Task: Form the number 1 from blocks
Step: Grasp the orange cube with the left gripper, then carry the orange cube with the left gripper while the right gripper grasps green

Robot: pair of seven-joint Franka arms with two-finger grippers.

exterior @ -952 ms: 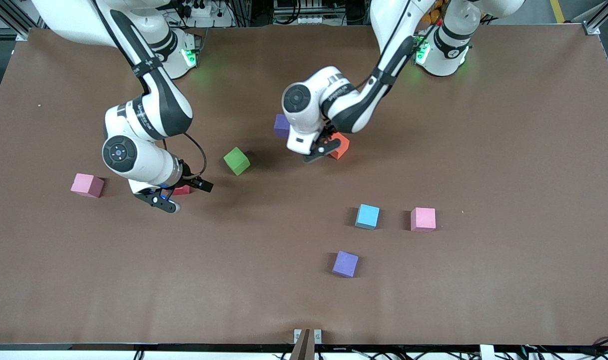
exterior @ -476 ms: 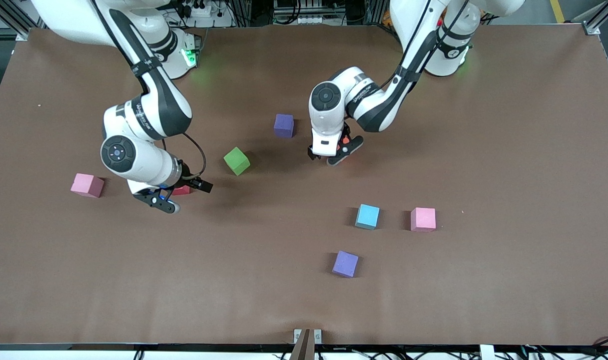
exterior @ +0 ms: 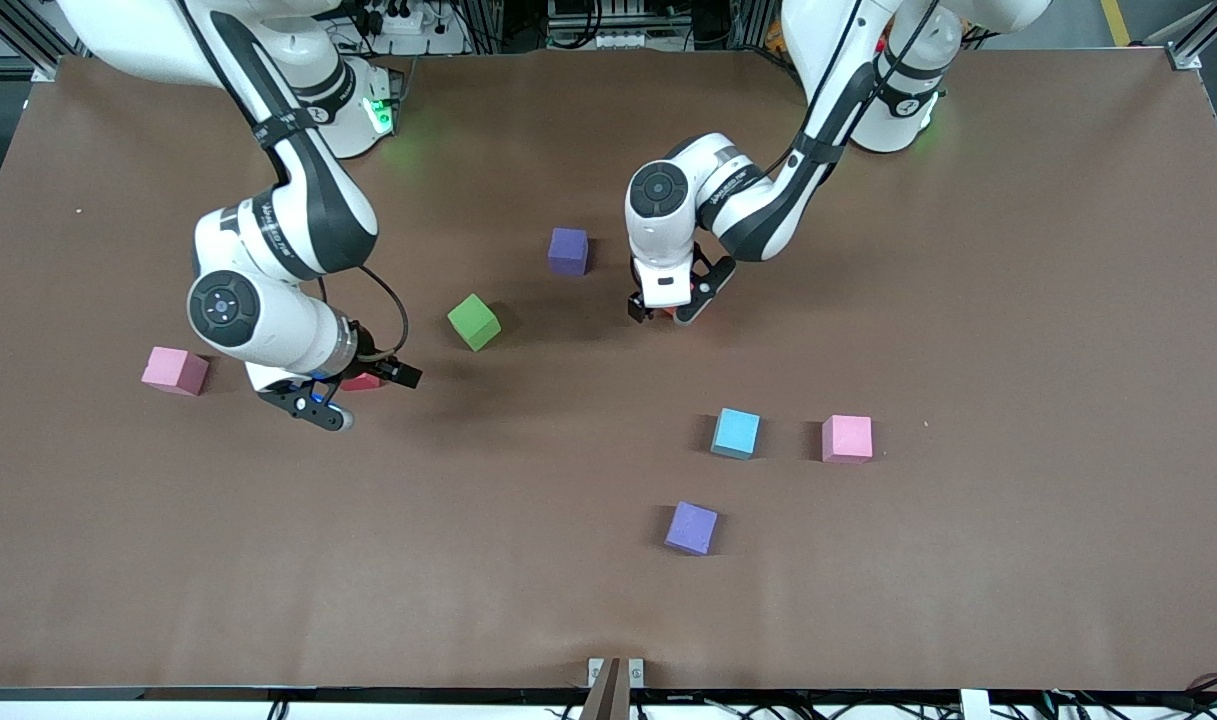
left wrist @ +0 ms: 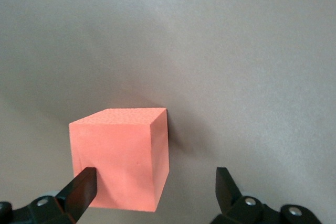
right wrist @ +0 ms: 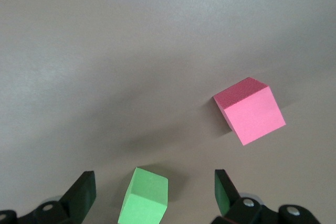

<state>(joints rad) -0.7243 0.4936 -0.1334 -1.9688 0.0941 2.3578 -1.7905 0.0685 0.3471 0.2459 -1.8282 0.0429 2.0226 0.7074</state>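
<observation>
One of my left gripper's fingers is above the orange-red block's top (exterior: pixel 670 313) (left wrist: pixel 119 166). My left gripper should go lower before it closes on the block, because it would miss the block if it closed now.
My left gripper (exterior: pixel 671 308) (left wrist: pixel 155 187) is open and low above the orange-red block (left wrist: pixel 118 161), of which only slivers (exterior: pixel 680 315) show in the front view. One finger is at the block's face; the other stands clear. The dark purple block (exterior: pixel 568 250) sits beside it, toward the right arm's end. My right gripper (exterior: pixel 358 392) (right wrist: pixel 152 190) is open over the crimson block (exterior: pixel 364 381) (right wrist: pixel 252 114), which lies off to one side of its fingers. The green block (exterior: pixel 473 321) (right wrist: pixel 144 200) shows between them, lower on the table. The light blue block (exterior: pixel 736 433) lies nearer the camera.
One pink cube (exterior: pixel 175 370) sits toward the right arm's end, beside the right gripper. A second pink cube (exterior: pixel 847 438) lies beside the light blue block. A lighter violet cube (exterior: pixel 692 527) lies nearer the camera.
The left gripper swung from beside the dark purple block to over the orange-red block and came down a little, still above it. The right arm drifted slightly toward its own end.
</observation>
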